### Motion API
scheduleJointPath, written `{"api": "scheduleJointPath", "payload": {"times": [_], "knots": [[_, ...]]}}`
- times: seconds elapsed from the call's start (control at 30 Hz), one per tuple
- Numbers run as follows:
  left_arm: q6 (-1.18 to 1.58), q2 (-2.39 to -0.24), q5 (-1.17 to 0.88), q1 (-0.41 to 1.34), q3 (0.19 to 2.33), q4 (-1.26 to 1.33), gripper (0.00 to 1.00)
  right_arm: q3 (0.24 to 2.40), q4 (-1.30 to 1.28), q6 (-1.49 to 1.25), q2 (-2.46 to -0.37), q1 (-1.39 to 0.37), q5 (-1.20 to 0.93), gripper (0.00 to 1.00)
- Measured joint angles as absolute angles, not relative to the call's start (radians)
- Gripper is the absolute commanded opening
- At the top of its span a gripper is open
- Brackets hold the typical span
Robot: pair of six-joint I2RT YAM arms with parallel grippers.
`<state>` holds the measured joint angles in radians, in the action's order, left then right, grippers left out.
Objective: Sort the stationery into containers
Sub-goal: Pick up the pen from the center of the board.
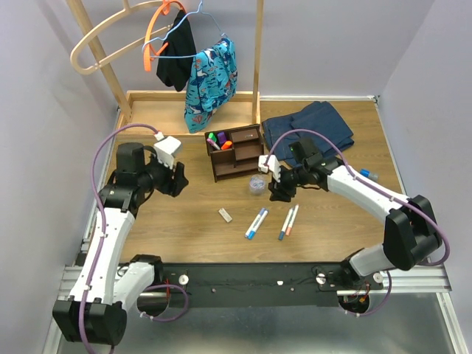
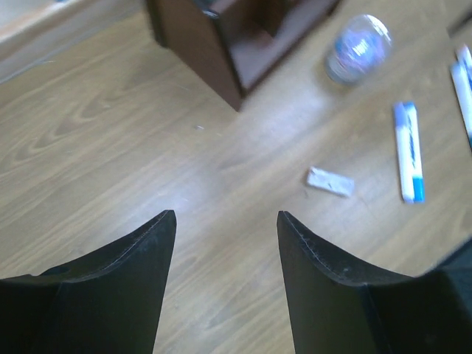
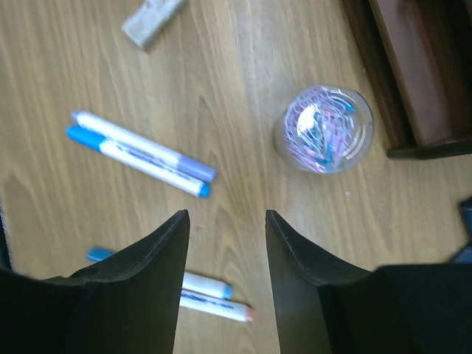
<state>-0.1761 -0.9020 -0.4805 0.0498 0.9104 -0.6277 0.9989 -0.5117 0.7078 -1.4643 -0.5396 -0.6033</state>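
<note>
The thin pen's opposite end needs to stay free to go into the organiser (image 1: pixel 237 153). My right gripper should pick up the thin pen near its pink end next.
The dark brown organiser (image 1: pixel 237 153) stands at mid-table with purple, green and orange markers (image 1: pixel 217 139) in its left compartments. A clear tub (image 1: pixel 257 184) of paper clips sits in front of it. A white eraser (image 1: pixel 225 214), a pair of thin pens (image 1: pixel 256 223) and a second pair (image 1: pixel 288 221) lie nearer me. My right gripper (image 1: pixel 279 193) is open and empty, hovering just right of the tub (image 3: pixel 324 129) and above the pens (image 3: pixel 140 153). My left gripper (image 1: pixel 181 179) is open and empty, left of the organiser (image 2: pixel 228 37), with the eraser (image 2: pixel 330 181) ahead of it.
Folded blue jeans (image 1: pixel 307 127) lie at the back right. A blue-capped grey bottle (image 1: pixel 366 175) lies beside my right forearm. A pale wooden tray (image 1: pixel 158 110) with tall posts and hangers with clothes stands at the back.
</note>
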Motion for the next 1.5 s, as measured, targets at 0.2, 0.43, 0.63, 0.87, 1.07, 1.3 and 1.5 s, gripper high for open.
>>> {"api": "scheduleJointPath", "payload": {"times": [0.2,0.43,0.63,0.87,1.07,1.3,1.5], "knots": [[-0.281,-0.908,-0.494,0.127,0.921,-0.711,0.66,0.942,-0.629,0.978,-1.398,-0.513,-0.547,0.46],[-0.288,-0.939,-0.492,0.127,0.921,-0.695,0.66,0.907,-0.862,1.304,-1.374,-0.513,-0.528,0.45],[-0.288,-0.949,-0.487,0.127,0.921,-0.695,0.67,0.883,-0.914,1.454,-1.384,-0.513,-0.520,0.45],[-0.287,-0.953,-0.479,0.124,0.918,-0.694,0.67,0.878,-0.916,1.557,-1.433,-0.521,-0.516,0.43],[-0.285,-0.963,-0.472,0.102,0.918,-0.694,0.67,0.878,-0.910,1.618,-1.508,-0.552,-0.508,0.38],[-0.283,-0.970,-0.463,0.078,0.918,-0.693,0.67,0.870,-0.909,1.672,-1.532,-0.564,-0.497,0.36],[-0.279,-0.979,-0.461,0.071,0.918,-0.688,0.67,0.822,-0.911,1.707,-1.532,-0.573,-0.483,0.37]]}}
